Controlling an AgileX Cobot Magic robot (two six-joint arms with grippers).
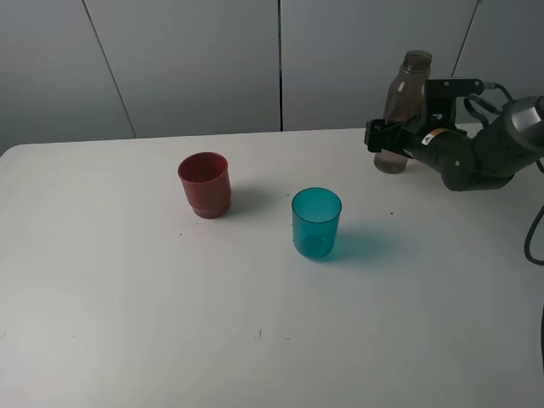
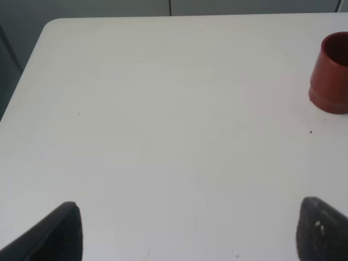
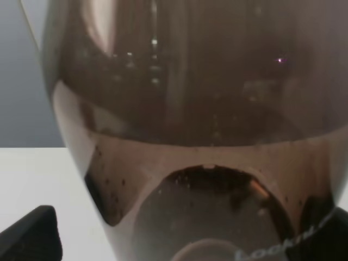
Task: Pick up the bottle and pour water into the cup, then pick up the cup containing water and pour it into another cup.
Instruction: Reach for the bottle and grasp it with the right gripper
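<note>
The bottle's opening has to stay free to pour water into the teal cup (image 1: 316, 223), so the robot's right gripper will grab the bottle's lower body (image 1: 392, 155) next.
The smoky grey-brown bottle (image 1: 402, 106) stands upright, capless, at the back right of the white table (image 1: 127, 297). My right gripper (image 1: 391, 140) is around its lower part. In the right wrist view the bottle (image 3: 190, 109) fills the frame between the fingers, and a gap shows beside one fingertip (image 3: 32, 234), so the gripper (image 3: 179, 239) looks open. The teal cup (image 1: 316, 223) stands upright mid-table. The dark red cup (image 1: 204, 184) stands to its left, and also shows in the left wrist view (image 2: 330, 73). My left gripper (image 2: 190, 228) is open and empty over bare table.
A grey panelled wall (image 1: 280, 59) runs behind the table's back edge. The right arm's black cables (image 1: 534, 229) hang at the right side. The table's left corner (image 2: 49, 27) shows in the left wrist view.
</note>
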